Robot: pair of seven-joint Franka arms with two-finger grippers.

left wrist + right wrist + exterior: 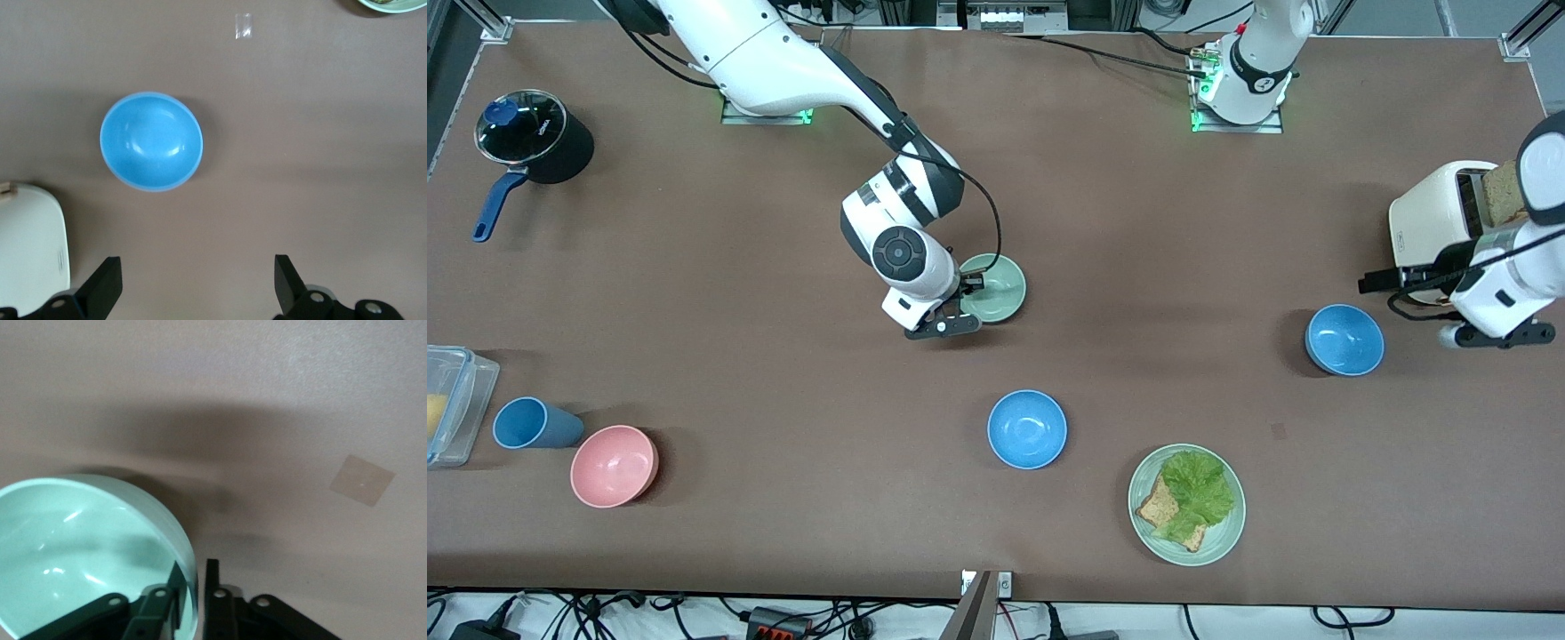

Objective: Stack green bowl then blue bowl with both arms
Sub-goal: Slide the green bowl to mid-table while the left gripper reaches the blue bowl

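The blue bowl should be stacked inside the green one, so my left gripper should next grab the blue bowl's rim [1345,306] [151,189] for that.
The green bowl [1000,289] sits mid-table. My right gripper [971,286] is shut on its rim, one finger inside and one outside, as the right wrist view shows the bowl [80,547] and the gripper [193,577]. One blue bowl [1344,340] stands toward the left arm's end of the table. My left gripper [1416,274] hangs open and empty over bare table between that bowl and the toaster. The left wrist view shows the bowl [151,141] ahead of the spread gripper [198,287]. A second blue bowl [1027,429] lies nearer the front camera than the green bowl.
A white toaster [1427,218] holding bread stands beside the left gripper and shows in the left wrist view [30,247]. A pale-green plate [1227,533] carries toast and lettuce. A pink bowl [614,465], blue cup [534,423], clear container [454,404] and black pot [534,138] stand toward the right arm's end.
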